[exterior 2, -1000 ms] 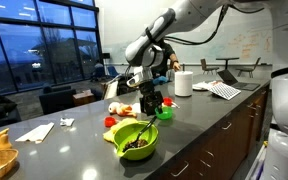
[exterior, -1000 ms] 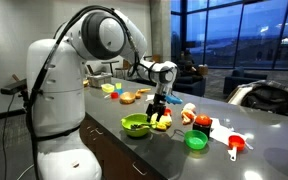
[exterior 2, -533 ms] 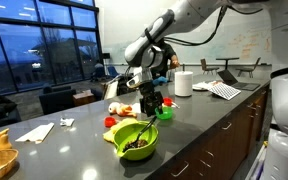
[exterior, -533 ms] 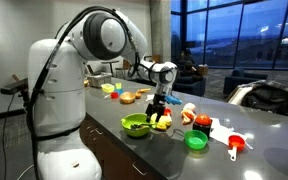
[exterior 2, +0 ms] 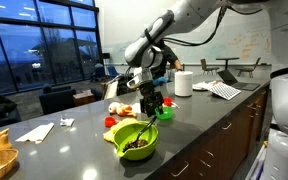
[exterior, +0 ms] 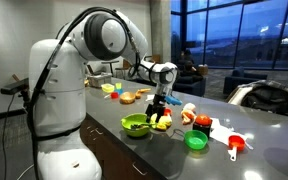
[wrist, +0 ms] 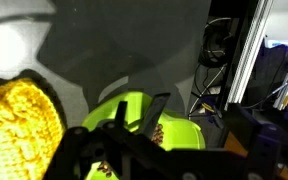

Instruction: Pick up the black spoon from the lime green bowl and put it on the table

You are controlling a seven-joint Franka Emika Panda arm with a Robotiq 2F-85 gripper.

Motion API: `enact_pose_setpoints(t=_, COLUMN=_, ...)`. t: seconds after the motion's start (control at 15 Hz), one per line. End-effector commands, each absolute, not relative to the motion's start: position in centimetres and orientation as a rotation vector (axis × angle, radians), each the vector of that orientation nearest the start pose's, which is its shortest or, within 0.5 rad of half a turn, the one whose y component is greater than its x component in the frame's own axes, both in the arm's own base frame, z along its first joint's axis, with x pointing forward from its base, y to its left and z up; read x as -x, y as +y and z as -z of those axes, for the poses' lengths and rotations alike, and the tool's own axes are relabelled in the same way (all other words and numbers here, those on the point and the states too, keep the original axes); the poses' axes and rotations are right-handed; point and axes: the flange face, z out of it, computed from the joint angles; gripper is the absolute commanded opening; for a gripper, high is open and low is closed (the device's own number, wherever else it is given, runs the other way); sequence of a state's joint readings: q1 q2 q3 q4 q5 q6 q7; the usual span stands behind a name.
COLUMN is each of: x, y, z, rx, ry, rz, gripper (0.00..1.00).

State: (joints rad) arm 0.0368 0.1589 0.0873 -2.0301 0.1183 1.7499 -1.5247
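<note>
My gripper is going to grab the black spoon point(exterior 2: 144, 129) next by the handle leaning out of the lime green bowl, to lift it out and put it on the tabletop.
The lime green bowl point(exterior: 135, 125) stands near the front edge of the dark grey table point(exterior: 164, 155). It also shows in the other exterior view point(exterior 2: 136, 141) and in the wrist view point(wrist: 174, 125), and it holds brown granules. The black spoon point(exterior 2: 144, 129) shows as a thin handle leaning out of the bowl. It is not clear in the wrist view. My gripper point(exterior: 160, 115) hangs just above the bowl's far rim, pointing down, and also shows in an exterior view point(exterior 2: 152, 110). In the wrist view the gripper point(wrist: 136, 105) is open, with its dark fingers point(wrist: 156, 108) apart and bowl showing between them.
A darker green dish point(exterior: 196, 140), a red-orange measuring cup point(exterior: 236, 146) and red and yellow items point(exterior: 199, 121) lie beyond the bowl. A yellow knitted thing point(wrist: 19, 125) lies beside it. A paper roll point(exterior 2: 184, 83) and a napkin point(exterior 2: 36, 131) are on the counter.
</note>
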Motion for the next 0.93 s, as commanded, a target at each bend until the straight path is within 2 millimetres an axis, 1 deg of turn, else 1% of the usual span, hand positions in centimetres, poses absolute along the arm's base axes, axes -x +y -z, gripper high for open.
enact_pose_setpoints(t=0.0, x=-52.5, y=7.4, z=-34.7, rx=-2.435, ry=2.505, rz=0.462, gripper=1.00)
enact_pose_setpoints(t=0.67, x=-52.8, y=7.2, z=-32.1, rx=-2.462, ry=2.525, rz=0.454, gripper=1.00)
enact_pose_setpoints(t=0.73, x=-52.7, y=7.2, z=-31.8, rx=-2.464, ry=2.526, rz=0.456, gripper=0.90)
enact_pose_setpoints(t=0.8, x=-52.7, y=7.1, z=-31.7, rx=-2.465, ry=2.523, rz=0.458, gripper=0.74)
enact_pose_setpoints(t=0.87, x=-52.8, y=7.0, z=-31.6, rx=-2.467, ry=2.520, rz=0.452, gripper=0.69)
